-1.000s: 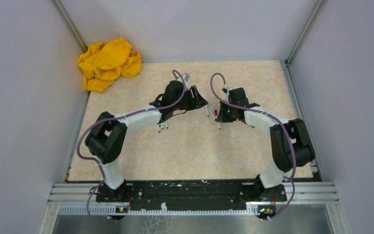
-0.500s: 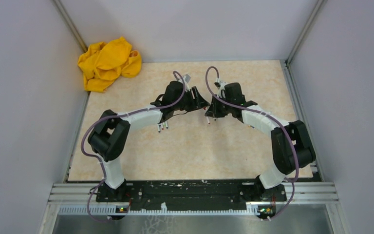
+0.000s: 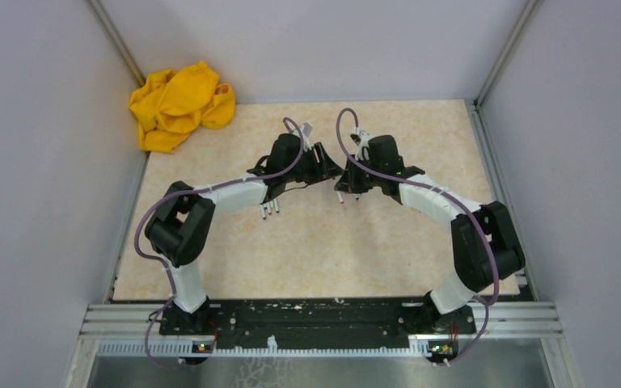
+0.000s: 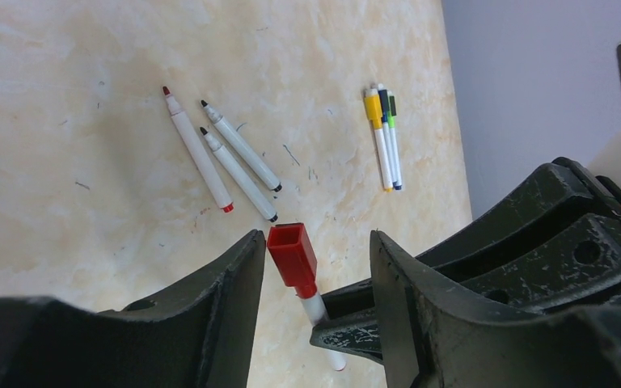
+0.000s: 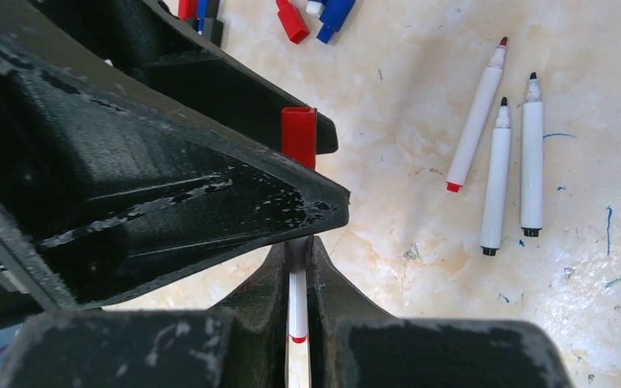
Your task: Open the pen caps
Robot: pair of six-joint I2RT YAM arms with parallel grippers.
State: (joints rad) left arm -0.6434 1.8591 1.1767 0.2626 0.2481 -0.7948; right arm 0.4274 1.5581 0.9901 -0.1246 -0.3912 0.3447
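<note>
I should next grab the pen's red cap (image 3: 334, 178) (image 4: 292, 257) with my left gripper to pull it open, leaving the white body of the pen that my right gripper holds.
My right gripper (image 5: 297, 246) is shut on the white barrel of a pen (image 5: 297, 303). The pen's red cap (image 5: 298, 137) is still on and sticks out past the fingertips. In the left wrist view that red cap (image 4: 292, 257) stands between the jaws of my open left gripper (image 4: 315, 242). It sits close to the left jaw, with a gap to the right one. From above, the left gripper (image 3: 331, 168) and right gripper (image 3: 341, 182) meet tip to tip at mid-table.
Three uncapped pens (image 4: 218, 158) lie side by side on the table, also seen as uncapped pens (image 5: 497, 174). A bundle of capped pens (image 4: 384, 133) lies farther off. Loose red and blue caps (image 5: 311, 16) sit beyond. A yellow cloth (image 3: 179, 103) is in the back-left corner.
My right arm has moved left with the pen, bringing its red cap between the left gripper's jaws. The left arm has barely shifted.
</note>
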